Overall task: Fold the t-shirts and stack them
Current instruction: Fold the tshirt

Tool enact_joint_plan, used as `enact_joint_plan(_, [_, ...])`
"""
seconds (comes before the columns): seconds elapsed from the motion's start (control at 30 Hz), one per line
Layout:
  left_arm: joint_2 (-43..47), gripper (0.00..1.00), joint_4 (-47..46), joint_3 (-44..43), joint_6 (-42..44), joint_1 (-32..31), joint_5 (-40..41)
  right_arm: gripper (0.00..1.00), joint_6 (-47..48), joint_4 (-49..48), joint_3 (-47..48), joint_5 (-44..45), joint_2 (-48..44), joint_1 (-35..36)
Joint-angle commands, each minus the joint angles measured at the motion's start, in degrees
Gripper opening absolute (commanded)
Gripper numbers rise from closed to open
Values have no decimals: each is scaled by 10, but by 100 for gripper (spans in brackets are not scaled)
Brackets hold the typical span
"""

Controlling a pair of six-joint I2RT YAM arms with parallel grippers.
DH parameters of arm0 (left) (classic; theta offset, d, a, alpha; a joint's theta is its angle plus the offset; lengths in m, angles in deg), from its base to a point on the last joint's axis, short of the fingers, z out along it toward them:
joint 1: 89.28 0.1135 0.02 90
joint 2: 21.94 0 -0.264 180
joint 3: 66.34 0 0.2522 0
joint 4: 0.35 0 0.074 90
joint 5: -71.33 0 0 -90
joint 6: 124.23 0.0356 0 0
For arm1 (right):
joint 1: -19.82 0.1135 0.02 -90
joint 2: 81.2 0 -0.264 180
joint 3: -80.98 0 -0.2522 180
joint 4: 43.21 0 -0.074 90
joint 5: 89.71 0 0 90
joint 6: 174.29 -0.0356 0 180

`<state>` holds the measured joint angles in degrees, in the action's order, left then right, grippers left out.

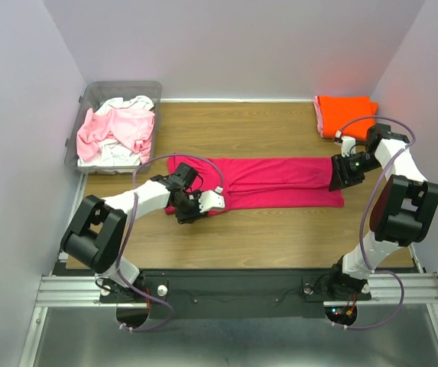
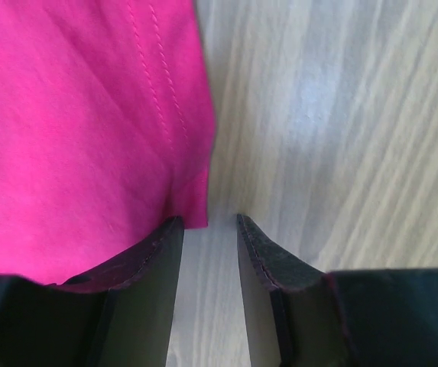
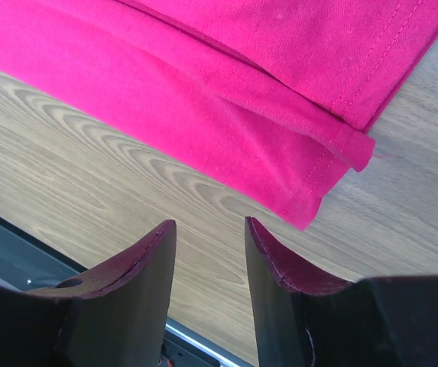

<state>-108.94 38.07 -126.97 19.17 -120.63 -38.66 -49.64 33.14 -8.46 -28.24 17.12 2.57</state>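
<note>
My left gripper is to grab the deep magenta-pink t-shirt (image 1: 280, 182) by its hemmed corner (image 1: 173, 212) next, so it can fold that corner over onto the band.
The deep magenta-pink t-shirt (image 1: 280, 182) lies folded into a long band across the middle of the table. My left gripper (image 1: 196, 202) is at its left end. In the left wrist view this gripper (image 2: 209, 222) is open and empty, low over the wood, with a hemmed corner of the shirt (image 2: 73, 138) at its left fingertip. My right gripper (image 1: 345, 172) is at the shirt's right end. In the right wrist view it (image 3: 209, 223) is open and empty, just short of the shirt's layered corner (image 3: 295, 168). The orange t-shirt (image 1: 346, 115) lies folded at the back right.
A clear plastic bin (image 1: 90, 99) at the back left holds crumpled pale pink (image 1: 119, 128) and white (image 1: 131, 102) shirts. Walls close in the table on three sides. The table's near edge and a black rail (image 3: 20, 245) show below the right gripper.
</note>
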Motion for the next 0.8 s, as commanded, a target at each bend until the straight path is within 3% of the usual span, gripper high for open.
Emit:
enact_joint_plan(0.0, [-39, 43, -23, -12, -21, -9, 15, 46, -1, 3, 10, 0, 5, -1])
enact_joint_plan(0.03, [-56, 42, -19, -20, -31, -10, 16, 46, -1, 3, 8, 0, 5, -1])
enact_joint_plan(0.13, [-74, 20, -16, -25, -36, -10, 21, 45, -1, 2, 5, 1, 0, -1])
enact_joint_plan(0.17, [-74, 5, -10, -26, -37, -10, 21, 45, -1, 1, 2, 2, -2, -1])
enact_joint_plan(0.2, [-70, 0, -4, -28, -36, -9, 21, 45, 0, 2, 0, 5, -3, -1])
enact_joint_plan(0.33, [-25, 0, 57, -52, -21, -10, -13, 43, 6, 0, -6, 7, -10, -1])
enact_joint_plan(0.43, [20, 0, 142, -121, -11, -8, -47, 42, 9, -3, -8, 8, -11, -1])
enact_joint_plan(0.57, [32, 0, 189, -204, -14, -2, -72, 42, 13, -5, -4, 9, -7, -1])
enact_joint_plan(0.77, [-25, 0, 152, -279, -34, 22, -58, 41, 11, -11, 12, 3, 9, -1])
